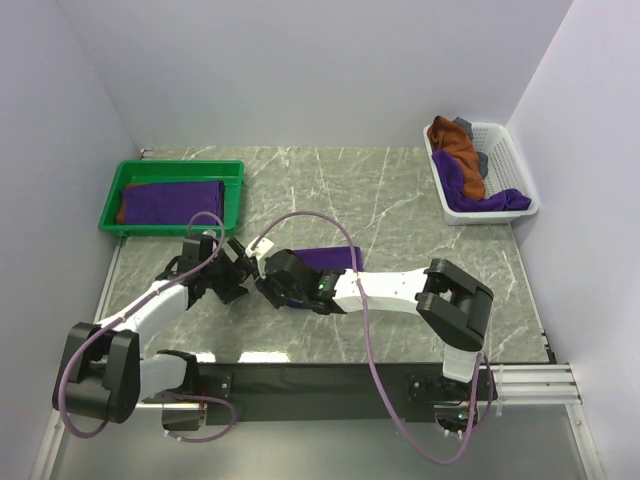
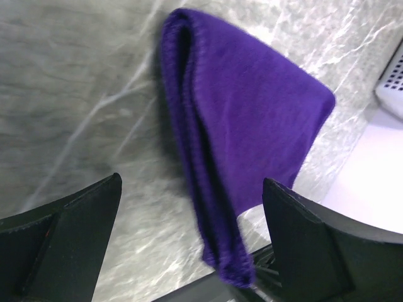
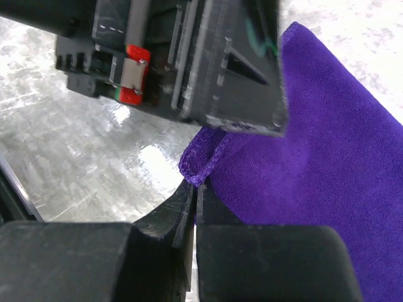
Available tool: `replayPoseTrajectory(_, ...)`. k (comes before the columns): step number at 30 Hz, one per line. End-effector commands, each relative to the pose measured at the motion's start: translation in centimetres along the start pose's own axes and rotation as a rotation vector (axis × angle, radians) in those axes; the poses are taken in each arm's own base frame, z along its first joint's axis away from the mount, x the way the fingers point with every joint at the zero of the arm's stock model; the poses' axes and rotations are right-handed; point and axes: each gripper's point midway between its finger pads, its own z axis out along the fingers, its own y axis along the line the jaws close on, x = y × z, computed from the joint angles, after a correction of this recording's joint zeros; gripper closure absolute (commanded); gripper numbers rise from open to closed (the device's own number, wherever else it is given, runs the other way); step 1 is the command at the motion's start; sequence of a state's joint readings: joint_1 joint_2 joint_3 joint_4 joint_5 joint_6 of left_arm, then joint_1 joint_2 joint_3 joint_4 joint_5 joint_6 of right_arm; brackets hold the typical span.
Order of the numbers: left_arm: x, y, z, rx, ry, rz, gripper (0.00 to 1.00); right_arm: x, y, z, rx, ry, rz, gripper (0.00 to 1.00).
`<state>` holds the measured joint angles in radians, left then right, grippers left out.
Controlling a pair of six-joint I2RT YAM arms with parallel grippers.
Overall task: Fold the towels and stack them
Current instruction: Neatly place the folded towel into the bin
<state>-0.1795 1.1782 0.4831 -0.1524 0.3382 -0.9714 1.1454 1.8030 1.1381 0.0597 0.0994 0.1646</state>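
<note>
The left gripper will grab the folded purple towel's edge (image 2: 207, 180) next, so that the towel stays folded for stacking in the tray.
A folded purple towel (image 1: 328, 258) lies on the marble table (image 1: 400, 200) between the two arms. In the left wrist view it (image 2: 252, 119) stretches away with its folded edge running down between the fingers. My left gripper (image 2: 192, 182) is open, one finger (image 2: 82, 220) on each side of that edge and neither touching it. My right gripper (image 3: 196, 189) is shut on the towel's (image 3: 315, 157) near hemmed corner. From above, both grippers meet at the towel's left end, the left gripper (image 1: 238, 266) beside the right gripper (image 1: 264, 272).
A green tray (image 1: 130, 172) at the back left holds a folded purple towel (image 1: 172, 202) over a rust-brown one. A white basket (image 1: 505, 150) at the back right holds rust-brown (image 1: 458, 143) and purple (image 1: 488, 202) towels and a small grey item. The left gripper's body (image 3: 189, 56) hangs just over the right fingertips.
</note>
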Motion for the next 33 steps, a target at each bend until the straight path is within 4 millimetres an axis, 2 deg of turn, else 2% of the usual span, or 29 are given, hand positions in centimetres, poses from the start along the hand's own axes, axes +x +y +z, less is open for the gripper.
replayPoseTrajectory(1, -0.7, -1.7, 0.5, 0.048, -0.046, -0.015, 0.01, -2.4, 0.9, -0.6, -0.041, -0.09, 0.03, 1.0)
replayPoseTrajectory(6, 0.0, -0.4, 1.7, 0.011, -0.027, -0.051, 0.02, -2.3, 0.9, -0.2, -0.041, -0.092, 0.036, 1.0)
replayPoseTrajectory(11, 1.0, 0.9, 3.6, -0.013, -0.001, -0.063, 0.12, -2.0, 1.1, 0.0, -0.052, -0.094, 0.047, 1.0)
replayPoseTrajectory(13, 0.9, 0.7, 4.0, -0.012, 0.004, -0.056, 0.21, -2.0, 1.2, 0.1, -0.055, -0.093, 0.049, 1.0)
replayPoseTrajectory(15, 0.6, 0.7, 4.2, -0.017, -0.006, -0.046, 0.34, -1.9, 1.2, 0.1, -0.057, -0.091, 0.049, 1.0)
replayPoseTrajectory(16, 0.5, 0.5, 4.2, -0.013, -0.013, -0.039, 0.48, -1.9, 1.2, 0.1, -0.058, -0.093, 0.049, 1.0)
replayPoseTrajectory(17, 0.4, 0.4, 4.1, -0.012, -0.018, -0.028, 0.58, -1.6, 1.2, 0.1, -0.058, -0.088, 0.05, 1.0)
replayPoseTrajectory(18, 0.0, 0.3, 4.0, -0.017, -0.033, -0.019, 0.78, -1.7, 1.2, 0.1, -0.057, -0.093, 0.052, 1.0)
replayPoseTrajectory(21, -0.9, 0.1, 3.6, -0.048, -0.064, 0.022, 0.99, -1.6, 0.7, -0.1, -0.036, -0.102, 0.06, 1.0)
replayPoseTrajectory(23, -1.1, 0.6, 3.3, -0.084, -0.062, 0.06, 0.99, -2.1, 0.5, -0.9, -0.023, -0.119, 0.068, 0.82)
replayPoseTrajectory(24, -1.7, -0.2, 3.1, -0.083, -0.076, 0.078, 0.99, -2.1, 0.4, -1.1, -0.016, -0.122, 0.07, 0.68)
replayPoseTrajectory(25, -2.2, -0.3, 3.0, -0.098, -0.089, 0.091, 0.99, -2.0, 0.0, -1.5, -0.003, -0.12, 0.074, 0.42)
replayPoseTrajectory(26, -2.4, -0.1, 2.7, -0.122, -0.087, 0.123, 0.99, -2.7, -0.3, -2.3, 0.013, -0.141, 0.084, 0.33)
replayPoseTrajectory(27, -3.5, -1.6, 2.5, -0.108, -0.111, 0.146, 0.99, -2.6, -0.5, -2.8, 0.027, -0.137, 0.086, 0.26)
replayPoseTrajectory(28, -4.4, -1.8, 2.5, -0.131, -0.131, 0.165, 0.99, -2.2, -1.1, -3.2, 0.052, -0.131, 0.106, 0.15)
replayPoseTrajectory(29, -4.7, -1.3, 2.3, -0.178, -0.122, 0.198, 0.99, -2.9, -1.6, -4.4, 0.08, -0.158, 0.12, 0.12)
replayPoseTrajectory(30, -6.5, -3.6, 1.9, -0.164, -0.16, 0.226, 0.99, -1.5, -2.1, -4.8, 0.095, -0.138, 0.117, 0.09)
replayPoseTrajectory(31, -7.5, -3.2, 2.3, -0.218, -0.172, 0.242, 0.99, -1.2, -2.3, -5.3, 0.096, -0.141, 0.12, 0.04)
replayPoseTrajectory(32, -9.3, -5.7, 1.9, -0.198, -0.206, 0.285, 0.99, -1.7, -2.3, -6.4, 0.086, -0.166, 0.124, 0.04)
replayPoseTrajectory(33, -9.4, -5.7, 1.9, -0.23, -0.178, 0.293, 0.99, -1.3, -2.4, -6.9, 0.081, -0.165, 0.125, 0.03)
